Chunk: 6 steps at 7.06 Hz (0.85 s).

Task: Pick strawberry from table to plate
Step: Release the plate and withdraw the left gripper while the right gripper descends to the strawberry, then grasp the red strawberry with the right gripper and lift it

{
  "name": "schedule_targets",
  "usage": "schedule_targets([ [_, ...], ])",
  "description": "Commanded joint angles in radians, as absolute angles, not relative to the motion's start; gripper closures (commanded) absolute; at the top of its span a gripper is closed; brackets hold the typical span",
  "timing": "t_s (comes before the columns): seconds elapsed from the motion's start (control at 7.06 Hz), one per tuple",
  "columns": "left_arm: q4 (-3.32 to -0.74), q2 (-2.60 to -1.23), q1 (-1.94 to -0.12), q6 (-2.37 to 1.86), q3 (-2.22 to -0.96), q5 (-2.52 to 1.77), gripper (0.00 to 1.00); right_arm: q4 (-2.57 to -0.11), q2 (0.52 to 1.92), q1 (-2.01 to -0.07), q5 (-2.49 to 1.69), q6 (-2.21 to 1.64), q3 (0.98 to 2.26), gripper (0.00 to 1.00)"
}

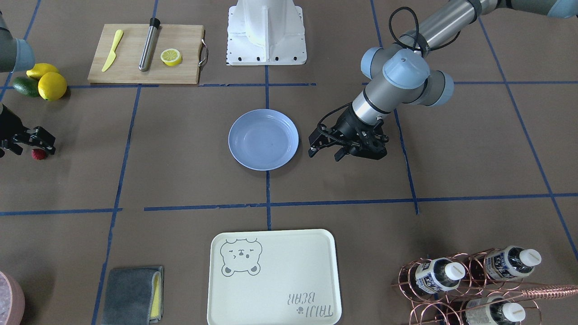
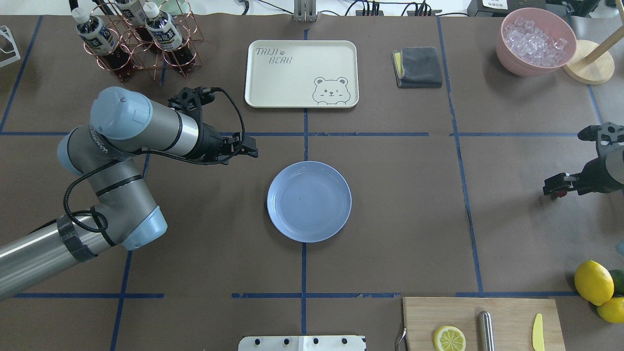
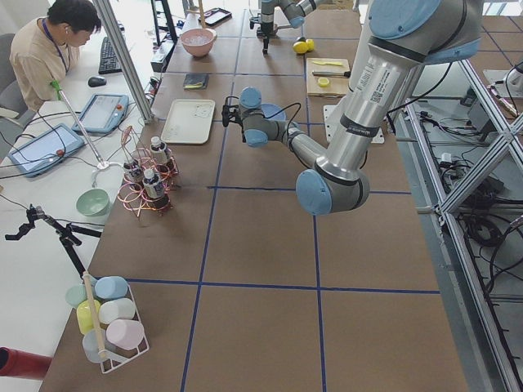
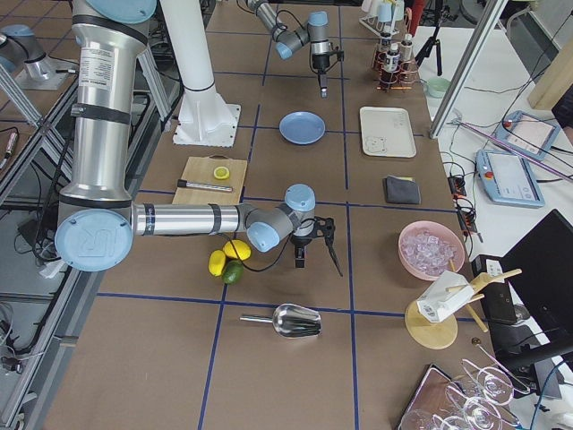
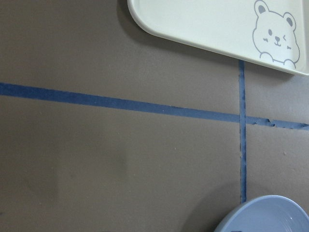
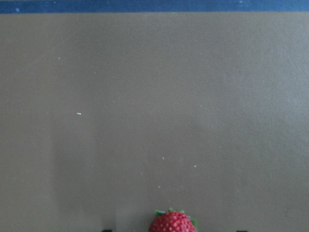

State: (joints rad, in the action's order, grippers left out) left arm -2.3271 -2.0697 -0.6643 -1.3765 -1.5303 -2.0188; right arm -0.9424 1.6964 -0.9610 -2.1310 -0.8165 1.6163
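Observation:
The small strawberry needs to go onto the pale blue plate [image 1: 263, 117]. My right gripper should next grab the strawberry by its plump red body [image 1: 39, 154].
The strawberry [image 1: 38, 154] is a small red berry lying on the brown table [image 1: 180, 149] far to the robot's right. My right gripper [image 1: 39, 149] hangs low right over it and is open. In the right wrist view the strawberry [image 6: 173, 223] sits at the bottom edge, midway between the two dark fingertips, which are well apart from it. The pale blue plate [image 1: 263, 117] rests empty at the table's centre. My left gripper [image 1: 326, 152] hovers beside the plate on the robot's left, open and empty.
Two lemons and an avocado [image 1: 25, 86] lie close behind the right gripper. A cutting board [image 1: 131, 67] with a knife, a steel rod and a lemon half lies near the robot base. The cream bear tray [image 1: 273, 289], a grey cloth [image 1: 131, 293] and a bottle rack [image 1: 474, 280] line the far side.

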Motion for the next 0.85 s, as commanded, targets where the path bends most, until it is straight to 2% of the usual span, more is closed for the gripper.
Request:
schedule_targets([
  [0.0, -2.326, -2.066, -0.676, -1.376, -1.540, -2.020, 0.13, -0.942, 1.689, -0.960, -2.131, -0.819, 1.612, 0.88],
  [0.14, -2.326, -2.042, -0.686, -1.373, -1.561, -2.020, 0.13, -0.942, 1.687, -0.960, -2.131, -0.818, 1.614, 1.00],
  [0.28, -2.321, -2.037, -0.713, -1.371, -1.572, -2.022, 0.13, -0.943, 1.687, -0.962, -2.137, -0.818, 1.626, 1.00],
  [0.71, -2.318, -1.779, -0.855, -1.005, -1.690, -2.033, 0.13, -0.969, 1.637, -0.913, -2.148, -1.046, 1.831, 1.00],
])
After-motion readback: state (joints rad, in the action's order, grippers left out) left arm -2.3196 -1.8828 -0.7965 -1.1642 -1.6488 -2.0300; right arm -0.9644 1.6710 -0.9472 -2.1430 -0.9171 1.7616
